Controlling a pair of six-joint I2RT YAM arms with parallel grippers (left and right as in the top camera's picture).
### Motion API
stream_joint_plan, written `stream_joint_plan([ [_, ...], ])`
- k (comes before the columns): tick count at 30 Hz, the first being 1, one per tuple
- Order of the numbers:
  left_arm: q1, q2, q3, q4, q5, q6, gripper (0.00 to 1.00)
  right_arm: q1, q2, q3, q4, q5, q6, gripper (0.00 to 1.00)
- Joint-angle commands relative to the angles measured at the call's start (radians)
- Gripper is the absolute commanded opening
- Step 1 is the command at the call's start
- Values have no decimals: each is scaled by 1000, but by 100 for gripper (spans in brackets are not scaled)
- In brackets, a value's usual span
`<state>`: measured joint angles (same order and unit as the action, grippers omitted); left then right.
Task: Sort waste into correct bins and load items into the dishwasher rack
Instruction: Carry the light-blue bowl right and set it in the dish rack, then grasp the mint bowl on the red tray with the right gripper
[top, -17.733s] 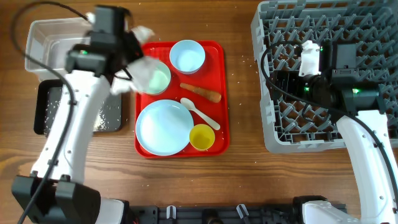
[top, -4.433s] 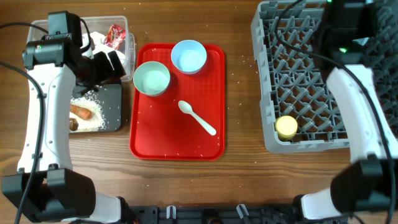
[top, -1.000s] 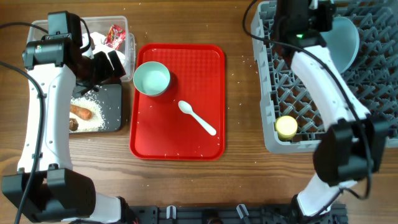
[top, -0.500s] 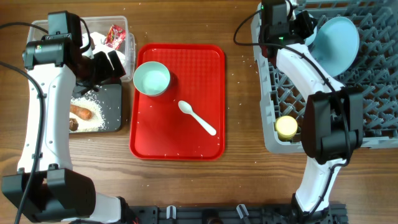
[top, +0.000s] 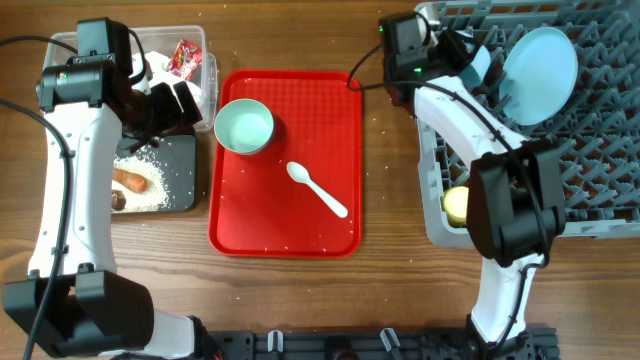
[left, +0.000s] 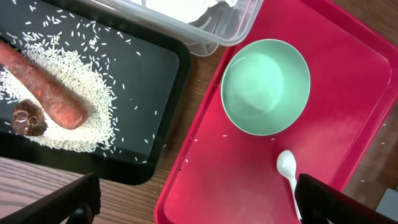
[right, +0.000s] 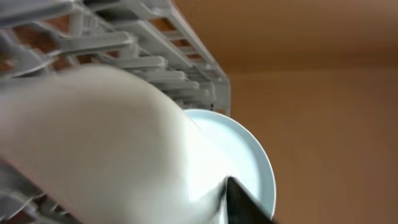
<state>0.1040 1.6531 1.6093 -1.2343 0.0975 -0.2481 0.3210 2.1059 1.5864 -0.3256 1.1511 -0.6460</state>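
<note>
The right gripper takes the mint-green bowl (top: 244, 127) by its rim facing the grey rack next, leaving the bowl's base free to load between the rack's wires.
My left gripper (left: 199, 208) hangs open and empty over the red tray's edge, beside the black tray (left: 149, 81). That bin holds a carrot piece (left: 53, 99), a brown lump (left: 29, 118) and rice (left: 93, 118). The clear tub (top: 195, 40) holds a red wrapper (top: 186, 55) and tissue (left: 180, 6). On the red tray lie the mint-green bowl (top: 244, 127) and white spoon (top: 318, 188). My right gripper (top: 470, 62) is at the grey rack's (top: 590, 150) back left, one finger against the light-blue bowl's (right: 106, 143) white inside. The plate (top: 540, 62) stands behind it; the yellow cup (top: 457, 205) sits at the rack's front.
The flat red tray (top: 285, 225) lies mid-table between the bins and the rack. Loose rice grains dot the wooden table (top: 390, 110) around it. My right arm stretches along the rack's left edge, partly covering the yellow cup.
My right arm has swung leftward along the rack's back edge, carrying the light-blue bowl down beside the standing plate. The left arm has stayed still, its gripper open.
</note>
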Motion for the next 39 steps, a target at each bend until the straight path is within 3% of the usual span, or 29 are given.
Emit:
stream_joint_plan([
  [1, 2, 4, -1, 0, -6, 1, 100, 27, 30, -8, -30, -1, -8, 75],
  [4, 2, 4, -1, 0, -6, 1, 100, 50, 19, -8, -24, 58, -4, 100],
  [11, 2, 4, -1, 0, -6, 1, 100, 111, -116, -8, -29, 24, 152, 100],
  [16, 2, 4, -1, 0, -6, 1, 100, 200, -288, -8, -196, -446, 325, 100],
  [19, 2, 4, -1, 0, -6, 1, 100, 232, -346, -8, -303, -878, 337, 99],
  [20, 2, 4, -1, 0, -6, 1, 100, 232, -349, -8, -318, -1011, 349, 91],
  [23, 2, 4, -1, 0, -6, 1, 100, 231, -330, -11, -317, -1212, 587, 80],
  [27, 2, 4, -1, 0, -6, 1, 100, 239, -267, -28, -269, -1284, 885, 75],
  [37, 2, 4, -1, 0, -6, 1, 100, 375, 23, -29, 1, -1291, 1271, 66],
  [39, 2, 4, -1, 0, -6, 1, 100, 396, 72, -29, 51, -1288, 1312, 60],
])
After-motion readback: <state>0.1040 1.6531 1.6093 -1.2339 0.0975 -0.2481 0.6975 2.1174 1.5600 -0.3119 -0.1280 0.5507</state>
